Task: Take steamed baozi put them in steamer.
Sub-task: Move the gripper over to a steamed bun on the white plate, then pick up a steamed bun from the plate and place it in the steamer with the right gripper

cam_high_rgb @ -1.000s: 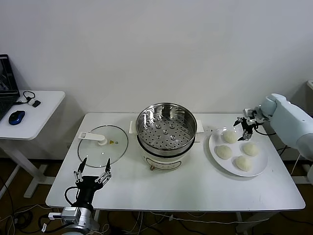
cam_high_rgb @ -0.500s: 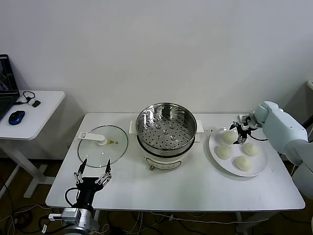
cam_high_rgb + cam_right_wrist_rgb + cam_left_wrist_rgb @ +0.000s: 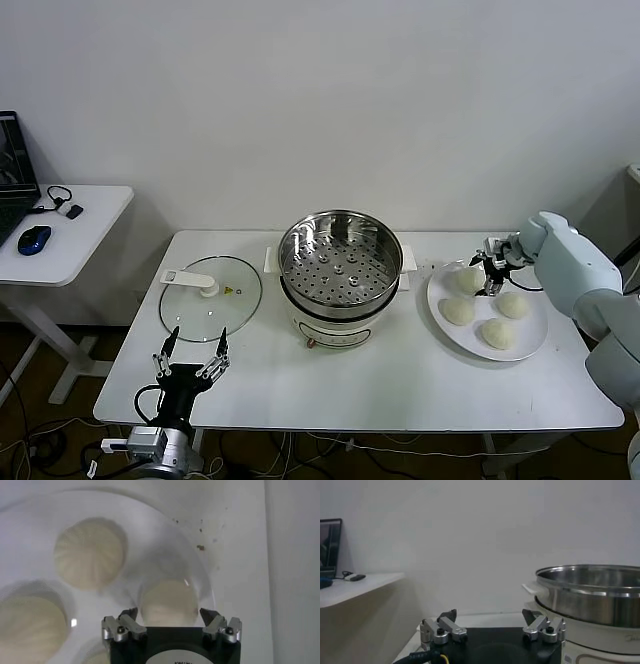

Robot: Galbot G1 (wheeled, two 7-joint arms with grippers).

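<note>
My right gripper closes now, as its fingers are beside it near the plate's rim (image 3: 207,580) in the right wrist view. Closing now would catch the baozi (image 3: 169,604).
The steel steamer (image 3: 340,262) stands on its white pot base at the table's middle, with nothing in its basket. To its right a white plate (image 3: 487,308) holds four steamed baozi (image 3: 469,279) (image 3: 513,304) (image 3: 458,311) (image 3: 496,333). My right gripper (image 3: 491,268) hangs open just above the plate's back part. In the right wrist view one baozi (image 3: 167,600) lies between its spread fingers (image 3: 127,617), near the plate's rim, untouched. My left gripper (image 3: 190,358) is parked open at the table's front left, with the steamer (image 3: 590,592) to its side.
A flat glass lid (image 3: 211,292) with a white handle lies left of the steamer. A small side table (image 3: 60,235) at far left carries a blue mouse (image 3: 34,239) and a laptop. Dark specks mark the tabletop (image 3: 200,545) beyond the plate (image 3: 150,540).
My right gripper has come in from behind the plate's back right edge and lowered over the baozi, staying open. The left arm has not moved.
</note>
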